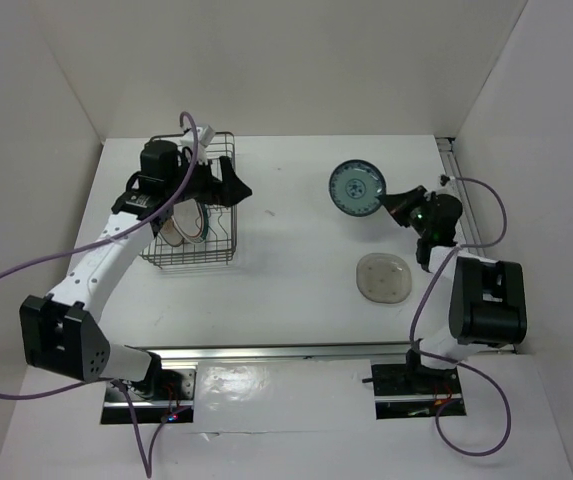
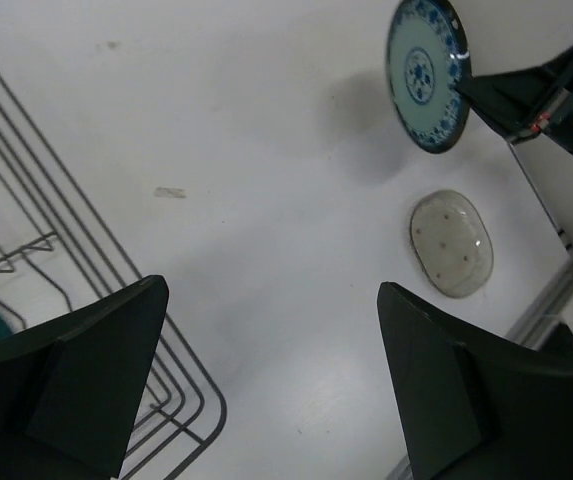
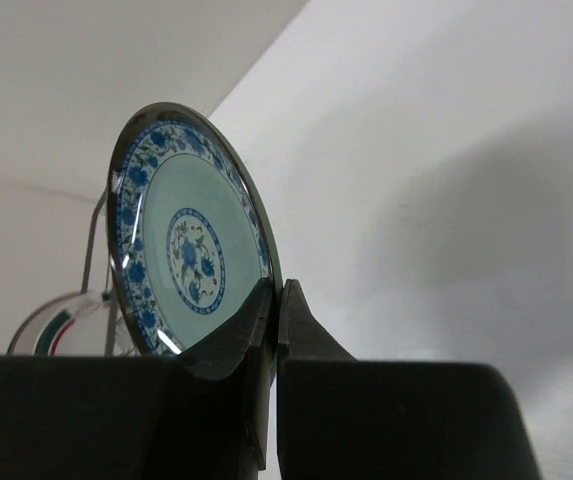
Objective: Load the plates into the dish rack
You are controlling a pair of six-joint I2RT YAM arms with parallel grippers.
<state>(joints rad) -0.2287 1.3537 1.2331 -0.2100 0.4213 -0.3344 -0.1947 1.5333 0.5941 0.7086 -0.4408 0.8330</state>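
Note:
The plate needs to go on edge into the rack. My left gripper should first grab the rim of the teal plate (image 1: 356, 188) opposite my right gripper next.
My right gripper (image 1: 391, 203) is shut on the rim of the small dark teal patterned plate (image 1: 356, 188) and holds it nearly level, face up, above the table; it also shows in the right wrist view (image 3: 186, 250), between the gripper's (image 3: 278, 292) closed jaws. The small beige-grey plate (image 1: 384, 277) lies flat on the table near the right arm. The dark wire dish rack (image 1: 194, 264) stands at the left with a white plate with a green-red rim ring (image 1: 198, 222) standing in it. My left gripper (image 1: 228, 188) is open and empty over the rack's right edge.
White walls enclose the table at the back and both sides. A metal rail (image 1: 296, 352) runs along the near edge. In the left wrist view the rack's wire corner (image 2: 201, 400) is at lower left, with the teal plate (image 2: 426, 75) and beige plate (image 2: 451, 243) at upper right.

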